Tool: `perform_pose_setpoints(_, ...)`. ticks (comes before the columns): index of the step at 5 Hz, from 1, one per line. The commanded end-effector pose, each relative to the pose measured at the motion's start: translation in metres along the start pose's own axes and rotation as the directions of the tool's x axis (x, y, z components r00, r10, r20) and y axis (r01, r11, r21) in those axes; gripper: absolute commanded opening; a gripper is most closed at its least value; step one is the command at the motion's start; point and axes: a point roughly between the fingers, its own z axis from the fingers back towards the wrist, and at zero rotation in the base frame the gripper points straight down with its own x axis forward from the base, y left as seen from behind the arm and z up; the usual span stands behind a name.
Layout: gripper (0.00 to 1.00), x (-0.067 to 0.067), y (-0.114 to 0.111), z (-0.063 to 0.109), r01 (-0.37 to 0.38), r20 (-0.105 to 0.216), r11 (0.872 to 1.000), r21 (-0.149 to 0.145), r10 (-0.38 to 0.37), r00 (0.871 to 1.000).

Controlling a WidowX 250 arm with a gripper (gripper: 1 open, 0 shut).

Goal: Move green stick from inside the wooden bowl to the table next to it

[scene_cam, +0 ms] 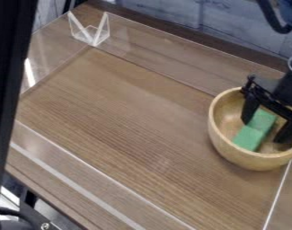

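My gripper picks up the green stick by its upper end (264,117) next, to move it out to the table.
The wooden bowl (232,144) sits at the right side of the brown table (124,117). Inside it lies the green stick (257,132), tilted against the bowl's floor. My black gripper (269,123) reaches down into the bowl from the upper right. Its two fingers stand open on either side of the stick's upper end, one finger (250,110) to the left and the other to the right. Whether the pads touch the stick I cannot tell. The stick's top end is partly hidden by the gripper.
Clear acrylic walls (64,175) edge the table at the front and left. A small clear bracket (88,29) stands at the back left corner. A dark vertical bar (10,99) blocks the left edge of the view.
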Motion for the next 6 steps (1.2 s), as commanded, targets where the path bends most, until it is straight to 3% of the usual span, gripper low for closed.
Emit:
perform_pose_setpoints(1,1.0,0.014,0.014,0.021,-0.064,0.062,0.998,-0.018,0.065,0.996)
perform_pose_setpoints(3,1.0,0.016,0.022,0.015,-0.025,0.085,0.999,-0.023,0.027,0.996)
perform_pose_setpoints(4,0.0,0.014,0.017,0.019,-0.027,0.088,0.999,-0.027,0.029,0.996)
perform_pose_setpoints(6,0.0,0.011,0.017,0.033,0.017,0.139,0.999,-0.048,-0.01,0.99)
